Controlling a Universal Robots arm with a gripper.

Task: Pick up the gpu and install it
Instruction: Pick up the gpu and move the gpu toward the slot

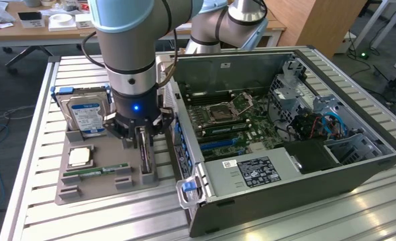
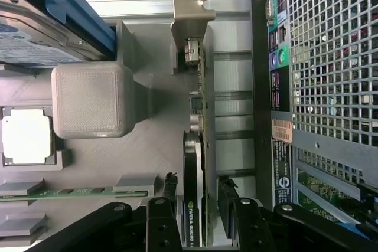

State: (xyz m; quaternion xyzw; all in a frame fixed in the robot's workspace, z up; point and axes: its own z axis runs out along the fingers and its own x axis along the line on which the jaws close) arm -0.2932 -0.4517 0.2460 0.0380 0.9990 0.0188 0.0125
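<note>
Next, my gripper takes hold of the GPU across its flat-sided black cooler (image 1: 144,143). Components jut from the GPU near its bent bracket.
The gpu (image 1: 145,161) stands on its long edge in a slot of the grey holder tray (image 1: 94,193), next to the open computer case. In the wrist view the gpu (image 2: 205,87) shows edge-on, with its metal bracket at the far end and a black cooler near the camera. My gripper (image 1: 141,134) is lowered straight over it. The gripper (image 2: 198,184) is open, one black finger on each side of the card, with a small gap between each finger and the card. The card still rests in its slot.
The tray also holds a blue-labelled hard drive (image 1: 84,113), a CPU (image 1: 81,156) and a green memory stick (image 1: 97,172). The computer case (image 1: 359,165) lies open at the exterior view's right, motherboard (image 1: 225,120) exposed. Its rear wall (image 2: 331,87) runs close beside the card.
</note>
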